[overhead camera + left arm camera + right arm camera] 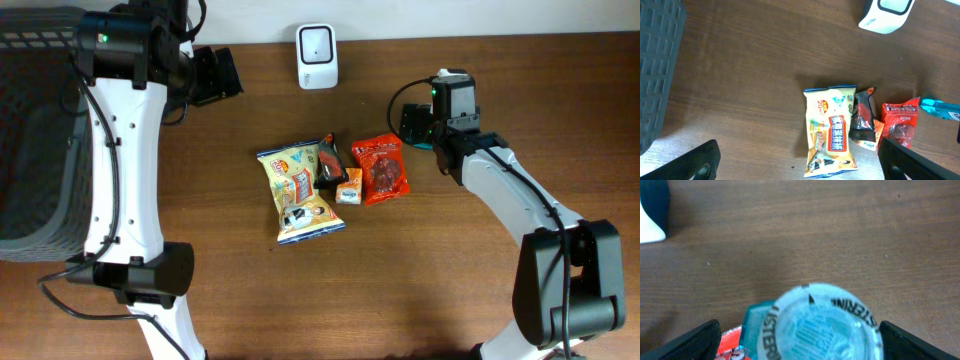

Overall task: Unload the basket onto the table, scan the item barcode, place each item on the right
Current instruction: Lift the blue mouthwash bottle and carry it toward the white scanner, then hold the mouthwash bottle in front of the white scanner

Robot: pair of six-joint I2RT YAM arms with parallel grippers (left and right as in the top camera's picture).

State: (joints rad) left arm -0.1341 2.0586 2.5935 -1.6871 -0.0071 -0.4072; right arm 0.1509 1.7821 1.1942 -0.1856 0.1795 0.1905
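The body of the Listerine bottle needs to stay uncovered for the barcode scan. My right gripper should grab the bottle from above by its clear cap (pixel 820 331).
A clear-capped teal Listerine bottle (pixel 825 325) stands upright on the table, seen from above. My right gripper (pixel 797 335) is open and straddles its cap; the right finger is close to the cap's rim, the left finger well apart. In the overhead view this gripper (pixel 418 125) covers most of the bottle (pixel 422 143). The white barcode scanner (pixel 316 55) stands at the table's back edge. My left gripper (pixel 215 75) hangs open and empty high at the back left, looking down on a yellow snack bag (pixel 831 132).
At the table's middle lie the yellow snack bag (pixel 297 192), a dark packet (pixel 329 160), a small orange box (pixel 349 186) and a red candy bag (pixel 382 168). A dark mesh basket (pixel 30 140) fills the left edge.
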